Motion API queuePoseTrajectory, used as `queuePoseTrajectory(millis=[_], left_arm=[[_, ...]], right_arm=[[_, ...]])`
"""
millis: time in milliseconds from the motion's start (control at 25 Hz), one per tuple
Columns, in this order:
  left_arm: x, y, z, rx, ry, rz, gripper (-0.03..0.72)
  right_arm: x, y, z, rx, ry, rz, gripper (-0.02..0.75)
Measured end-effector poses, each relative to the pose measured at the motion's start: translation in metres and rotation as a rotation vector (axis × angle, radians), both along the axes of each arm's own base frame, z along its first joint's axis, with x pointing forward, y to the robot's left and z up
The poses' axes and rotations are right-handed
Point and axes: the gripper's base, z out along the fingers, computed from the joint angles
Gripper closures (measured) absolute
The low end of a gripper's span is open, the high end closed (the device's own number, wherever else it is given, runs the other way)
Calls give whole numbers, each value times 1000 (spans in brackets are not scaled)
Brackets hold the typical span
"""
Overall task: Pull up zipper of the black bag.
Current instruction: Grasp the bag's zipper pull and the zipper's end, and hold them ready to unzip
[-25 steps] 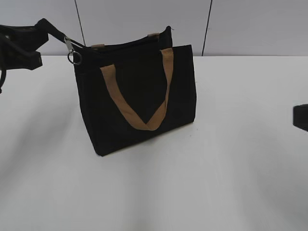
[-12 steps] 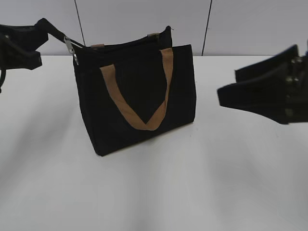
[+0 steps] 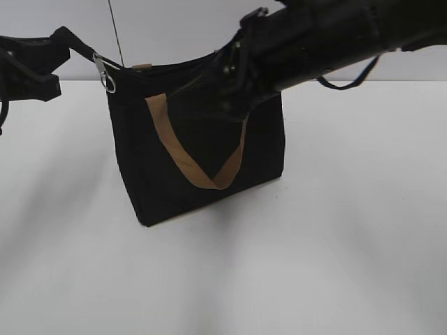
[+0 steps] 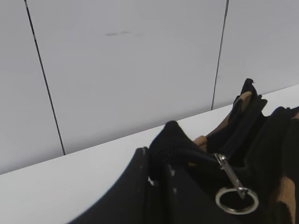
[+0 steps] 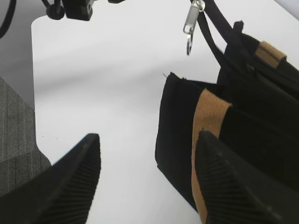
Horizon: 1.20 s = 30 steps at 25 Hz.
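My right gripper takes hold of the silvery pull tab with its ring next, to pull the black bag's zipper closed.
The black bag stands upright on the white table, with a tan strap hanging in a V on its front. My left gripper is shut on the black tail of the zipper at the bag's left top corner. The silvery pull tab with a ring hangs just past it, and also shows in the left wrist view and the right wrist view. My right gripper is open and empty above the bag's end, one finger over the tan strap. In the exterior view it covers the bag's top right.
The white table runs to a grey panelled wall behind. In the right wrist view the table's edge drops to grey floor at the left. My left arm shows at the top there.
My right arm has swung in from the right edge, up and to the left, and now lies over the bag's top right. The left gripper and the bag have stayed put.
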Motion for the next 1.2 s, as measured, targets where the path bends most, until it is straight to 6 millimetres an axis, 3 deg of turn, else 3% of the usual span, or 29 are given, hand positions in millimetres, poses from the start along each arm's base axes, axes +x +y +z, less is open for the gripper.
queuePoseTrajectory(millis=[240, 640, 760, 920, 1200], left_arm=[[0, 0, 0, 0, 0, 0, 661], [0, 0, 0, 0, 0, 0, 661], [0, 0, 0, 0, 0, 0, 661], [0, 0, 0, 0, 0, 0, 661], [0, 0, 0, 0, 0, 0, 661]], right_arm=[[29, 44, -14, -5, 3, 72, 255], [56, 89, -31, 36, 15, 95, 255], [62, 95, -39, 30, 13, 70, 265], [67, 96, -49, 24, 22, 31, 333], [72, 99, -52, 79, 64, -35, 414]])
